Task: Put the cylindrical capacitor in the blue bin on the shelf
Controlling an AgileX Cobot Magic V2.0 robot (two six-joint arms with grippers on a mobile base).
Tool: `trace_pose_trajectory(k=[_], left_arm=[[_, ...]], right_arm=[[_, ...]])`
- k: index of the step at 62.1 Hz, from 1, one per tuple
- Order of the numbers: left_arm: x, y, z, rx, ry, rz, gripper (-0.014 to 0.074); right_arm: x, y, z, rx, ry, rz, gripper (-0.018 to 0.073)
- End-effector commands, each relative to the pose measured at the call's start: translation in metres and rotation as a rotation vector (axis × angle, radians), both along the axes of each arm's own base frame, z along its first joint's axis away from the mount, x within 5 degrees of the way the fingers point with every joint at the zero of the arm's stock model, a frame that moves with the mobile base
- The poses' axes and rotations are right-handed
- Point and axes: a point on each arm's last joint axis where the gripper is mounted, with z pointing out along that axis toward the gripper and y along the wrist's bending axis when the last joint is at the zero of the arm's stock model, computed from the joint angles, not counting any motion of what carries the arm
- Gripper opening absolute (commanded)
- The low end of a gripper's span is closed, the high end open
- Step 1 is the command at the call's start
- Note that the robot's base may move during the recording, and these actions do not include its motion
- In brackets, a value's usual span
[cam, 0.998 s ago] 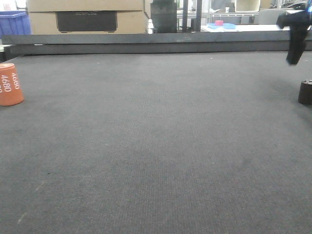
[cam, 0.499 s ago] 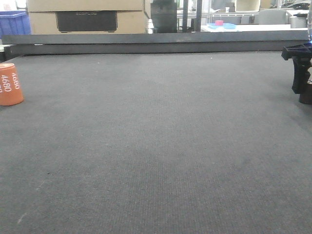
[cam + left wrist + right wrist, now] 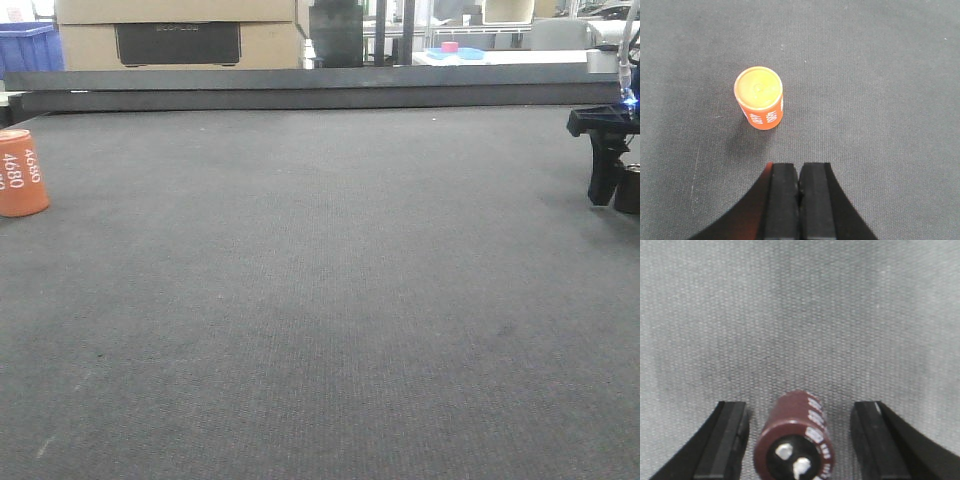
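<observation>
My right gripper will next grab the dark capacitor by its cylindrical body point(image 3: 628, 191) to place it in the blue bin.
A dark brown cylindrical capacitor point(image 3: 795, 440) stands upright on the grey mat, metal terminals up. My right gripper point(image 3: 800, 410) is open, one finger on each side of the capacitor with a gap to each. In the front view that gripper point(image 3: 615, 190) is low at the far right edge, next to the same dark capacitor point(image 3: 629, 188). An orange cylindrical capacitor point(image 3: 759, 102) with white print stands ahead of my left gripper point(image 3: 799, 172), which is shut on nothing. It also shows as the orange capacitor point(image 3: 22, 172) at the far left. The shelf is out of view.
A dark raised rail point(image 3: 320, 88) runs along the mat's far edge. Behind it stand a cardboard box point(image 3: 175, 35), a blue bin point(image 3: 28, 45) at the far left, and a white table with a blue dish point(image 3: 455, 52).
My right gripper has come down from above the rail at the far right to mat level beside the dark capacitor. The orange capacitor has not moved.
</observation>
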Motion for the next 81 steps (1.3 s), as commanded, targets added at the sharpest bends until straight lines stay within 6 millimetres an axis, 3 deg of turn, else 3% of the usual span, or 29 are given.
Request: trace_pose_trajectory(k=[1, 11, 25, 40, 46, 56, 63, 69, 81], left_arm=[[0.000, 0.001, 0.005, -0.014, -0.018, 0.009, -0.0111], [0.000, 0.001, 0.005, -0.014, -0.018, 0.009, -0.0111], [0.002, 0.001, 0.004, -0.009, -0.027, 0.009, -0.0111], [0.033, -0.001, 0.008, 0.021, -0.049, 0.007, -0.0077], [0.052, -0.002, 0.006, 0.039, -0.054, 0.006, 0.0041], [0.073, -0.003, 0.002, 0.049, -0.058, 0.007, 0.0335], [0.084, -0.003, -0.005, 0.059, -0.055, 0.010, 0.0467], [0.095, 0.005, -0.018, 0.044, -0.034, 0.050, 0.0510], [0.108, 0.018, -0.042, 0.041, 0.025, 0.087, 0.0511]], right_arm=[[0.002, -0.002, 0.005, -0.003, -0.026, -0.003, 0.0312], [0.002, -0.002, 0.005, -0.003, -0.026, -0.003, 0.0193], [0.001, -0.002, 0.005, -0.003, -0.023, -0.003, -0.0170], [0.001, -0.001, 0.005, 0.001, -0.025, -0.005, -0.0168], [0.001, -0.001, 0.005, 0.002, -0.019, -0.004, -0.0168], [0.001, 0.000, 0.005, 0.018, -0.015, -0.009, -0.0168], [0.001, 0.001, 0.005, 0.030, -0.015, -0.013, -0.0168], [0.001, 0.001, 0.005, 0.036, -0.015, -0.015, -0.0168], [0.001, 0.001, 0.005, 0.036, -0.015, -0.015, -0.0168]])
